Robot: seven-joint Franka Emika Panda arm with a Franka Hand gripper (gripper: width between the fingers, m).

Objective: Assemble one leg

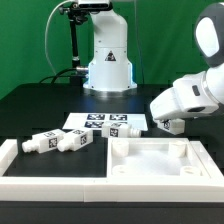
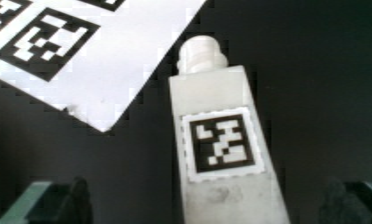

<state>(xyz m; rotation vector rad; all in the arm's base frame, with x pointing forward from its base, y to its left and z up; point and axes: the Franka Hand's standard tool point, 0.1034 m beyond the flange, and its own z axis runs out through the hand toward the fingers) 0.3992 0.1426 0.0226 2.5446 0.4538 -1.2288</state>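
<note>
The gripper takes hold of the white leg by its thick end next, to leave the narrow pin end free to enter the white panel.
In the wrist view a white leg with a black-and-white tag lies on the black table, its narrow pin end toward the marker board. My gripper is open, with one dark finger on each side of the leg's thick end and a gap to each. In the exterior view my gripper is low over that leg at the right, next to the marker board. Three more legs lie in a row at the left.
A large white square panel with a raised rim lies in front of my gripper. A white L-shaped rail lies at the exterior view's front left. The robot base stands at the back.
</note>
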